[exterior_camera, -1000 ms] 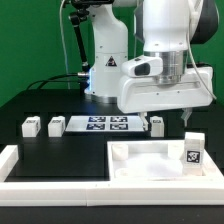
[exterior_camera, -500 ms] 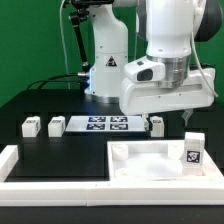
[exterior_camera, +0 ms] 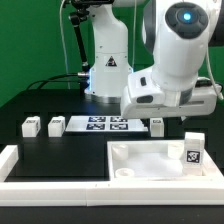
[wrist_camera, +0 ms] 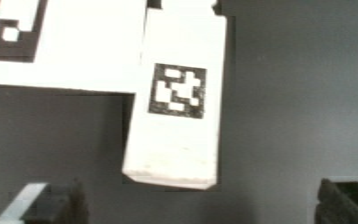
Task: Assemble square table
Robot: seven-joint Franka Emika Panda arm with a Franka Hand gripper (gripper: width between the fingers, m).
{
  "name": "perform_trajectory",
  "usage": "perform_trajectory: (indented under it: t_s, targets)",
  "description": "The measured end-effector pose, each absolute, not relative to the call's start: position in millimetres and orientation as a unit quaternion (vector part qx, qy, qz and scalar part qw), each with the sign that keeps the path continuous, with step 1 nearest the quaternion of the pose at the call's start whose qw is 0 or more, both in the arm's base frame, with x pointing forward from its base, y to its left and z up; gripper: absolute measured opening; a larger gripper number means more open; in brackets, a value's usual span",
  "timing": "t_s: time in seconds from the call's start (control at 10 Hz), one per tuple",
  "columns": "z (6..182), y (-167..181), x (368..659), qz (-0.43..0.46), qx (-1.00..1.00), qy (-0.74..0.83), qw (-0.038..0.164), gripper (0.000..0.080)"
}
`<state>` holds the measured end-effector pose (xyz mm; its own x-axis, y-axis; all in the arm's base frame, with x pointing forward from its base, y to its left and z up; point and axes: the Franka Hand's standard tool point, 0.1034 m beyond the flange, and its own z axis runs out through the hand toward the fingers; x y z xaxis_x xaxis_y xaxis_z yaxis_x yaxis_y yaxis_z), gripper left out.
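My gripper isn't ready to close: the white leg's near end (wrist_camera: 171, 170) is closer to my base and lower. I should move about 3 cm back toward my base and lower about 2 cm first, then close on the leg.
The square table's white slab (exterior_camera: 150, 160) with a raised rim lies at the front of the exterior view's right. One tagged leg block (exterior_camera: 192, 150) stands on it. Two leg blocks (exterior_camera: 30, 127) (exterior_camera: 56, 126) sit at the exterior view's left. A fourth leg block (exterior_camera: 156, 126) lies by the marker board's end; it also shows in the wrist view (wrist_camera: 176, 100), long and white with a tag. My gripper (wrist_camera: 197, 203) is open and empty above that leg's end, with one fingertip (wrist_camera: 43, 203) on each side. The arm's white hand (exterior_camera: 165, 95) hangs over it.
The marker board (exterior_camera: 105, 123) lies flat between the legs; its corner shows in the wrist view (wrist_camera: 16, 40). A long white border rail (exterior_camera: 60, 185) runs along the front and the exterior view's left. The robot base (exterior_camera: 108, 70) stands behind.
The arm's upper links have swung toward the exterior view's right and the hand has tilted and sunk a little. Nothing on the table has moved.
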<state>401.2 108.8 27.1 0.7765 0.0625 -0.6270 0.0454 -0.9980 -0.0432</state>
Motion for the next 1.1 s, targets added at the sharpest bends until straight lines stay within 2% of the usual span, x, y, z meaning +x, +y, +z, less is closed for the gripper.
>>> perform_trajectory:
  t_s: [0.3,0.5,0.6,0.7,0.8,1.1]
  targets:
    - [22.9,105.3,394.5,0.410,-0.912,-0.015,0.010,0.0648]
    - [14.7,102.0,381.8,0.424,-0.905,0.022,-0.008,0.0648]
    - [11.0,103.4,375.4,0.433,-0.900,0.046,-0.007,0.0648]
    - [8.9,103.5,373.4,0.443,-0.893,0.077,0.009,0.0648]
    - [8.7,99.0,374.8,0.440,-0.895,0.072,0.003,0.0648]
    - [8.0,98.6,374.2,0.441,-0.895,0.073,0.004,0.0648]
